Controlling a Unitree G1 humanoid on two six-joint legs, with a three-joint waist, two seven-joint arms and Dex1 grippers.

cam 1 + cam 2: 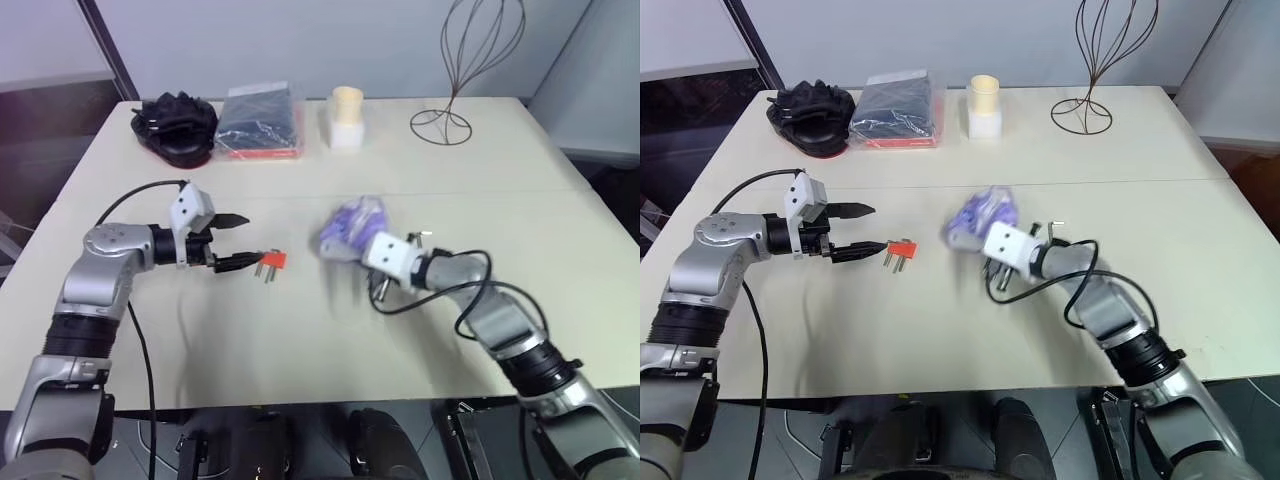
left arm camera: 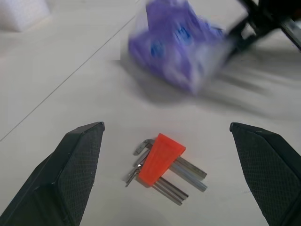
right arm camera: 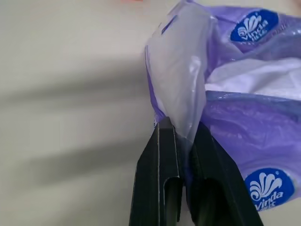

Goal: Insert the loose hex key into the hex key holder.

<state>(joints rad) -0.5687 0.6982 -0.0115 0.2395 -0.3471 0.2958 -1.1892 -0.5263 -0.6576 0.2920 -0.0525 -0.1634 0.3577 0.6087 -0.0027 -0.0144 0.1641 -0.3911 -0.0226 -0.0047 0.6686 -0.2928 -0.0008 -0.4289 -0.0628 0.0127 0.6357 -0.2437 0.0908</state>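
Observation:
My left gripper grips the holder by the flat sides of its red-orange block (image 1: 273, 259) next, since grey keys stick out of both ends of the block.
The hex key holder (image 1: 271, 260), a small red-orange block with grey keys sticking out, lies flat on the table. My left gripper (image 1: 238, 242) is open just left of it, and in the left wrist view the holder (image 2: 160, 157) lies between and slightly past the spread fingers (image 2: 70, 174). My right gripper (image 3: 181, 129) is shut on a fold of a crinkled purple-white plastic packet (image 3: 244, 94), which sits mid-table (image 1: 352, 225) right of the holder. The loose hex key lies just beyond my right gripper.
Along the far edge stand a black bundle (image 1: 175, 128), a dark folded pack on a red base (image 1: 260, 125), a cream cup on a white block (image 1: 347, 115) and a wire stand (image 1: 450, 110). A seam (image 1: 480, 192) crosses the table.

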